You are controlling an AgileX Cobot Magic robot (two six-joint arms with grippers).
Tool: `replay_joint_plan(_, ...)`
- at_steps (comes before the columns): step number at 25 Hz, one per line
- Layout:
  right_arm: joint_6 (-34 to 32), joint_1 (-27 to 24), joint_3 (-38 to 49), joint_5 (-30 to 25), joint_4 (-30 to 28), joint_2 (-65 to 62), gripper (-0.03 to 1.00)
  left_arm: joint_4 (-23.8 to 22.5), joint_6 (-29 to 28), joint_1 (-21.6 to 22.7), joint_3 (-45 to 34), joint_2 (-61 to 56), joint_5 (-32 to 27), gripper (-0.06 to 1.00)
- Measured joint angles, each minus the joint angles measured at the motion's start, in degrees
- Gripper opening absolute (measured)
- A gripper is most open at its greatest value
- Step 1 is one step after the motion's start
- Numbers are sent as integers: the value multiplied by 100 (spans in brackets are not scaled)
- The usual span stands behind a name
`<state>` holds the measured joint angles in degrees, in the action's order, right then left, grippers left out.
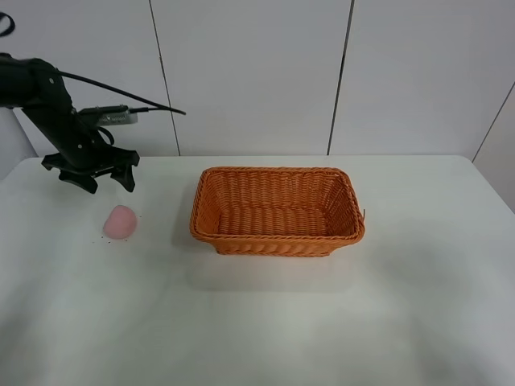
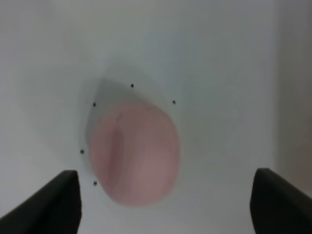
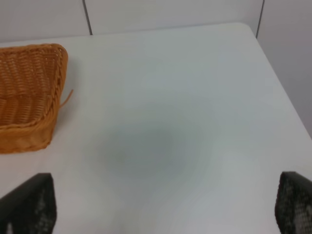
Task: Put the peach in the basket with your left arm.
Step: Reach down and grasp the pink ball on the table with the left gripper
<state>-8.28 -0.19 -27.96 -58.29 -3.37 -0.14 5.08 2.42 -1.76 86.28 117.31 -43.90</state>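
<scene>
The left gripper should get the pale pink peach into the basket (image 1: 278, 211), so it should next grab the peach around its rounded body (image 1: 120, 222).
The pale pink peach (image 1: 121, 221) lies on the white table, left of the orange-brown wicker basket (image 1: 278, 211). My left gripper (image 1: 102, 183) hangs open just behind and above the peach, not touching it. In the left wrist view the peach (image 2: 135, 154) lies between the two spread dark fingertips (image 2: 53, 202), blurred. The basket is empty. My right gripper (image 3: 161, 212) is open and empty over bare table; the basket's corner (image 3: 29, 95) shows in its view. The right arm does not show in the exterior high view.
The white table (image 1: 386, 305) ends at a white panelled wall (image 1: 257, 72) behind. The table's right edge (image 3: 280, 87) shows in the right wrist view. Black cables (image 1: 121, 92) trail from the left arm.
</scene>
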Motion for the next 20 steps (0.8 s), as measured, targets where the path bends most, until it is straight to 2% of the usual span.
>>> replay_joint_plan(11, 0, 0, 0, 0, 0, 0, 69, -1, 71, 0, 7, 927, 216, 81)
replay_joint_plan(13, 0, 0, 0, 0, 0, 0, 69, -4, 112, 0, 7, 955, 237, 78)
replay_joint_plan(15, 0, 0, 0, 0, 0, 0, 69, -4, 124, 0, 7, 955, 240, 66)
replay_joint_plan(18, 0, 0, 0, 0, 0, 0, 69, -4, 140, 0, 19, 955, 194, 30)
replay_joint_plan(20, 0, 0, 0, 0, 0, 0, 69, -4, 139, 0, 45, 868, 132, 17)
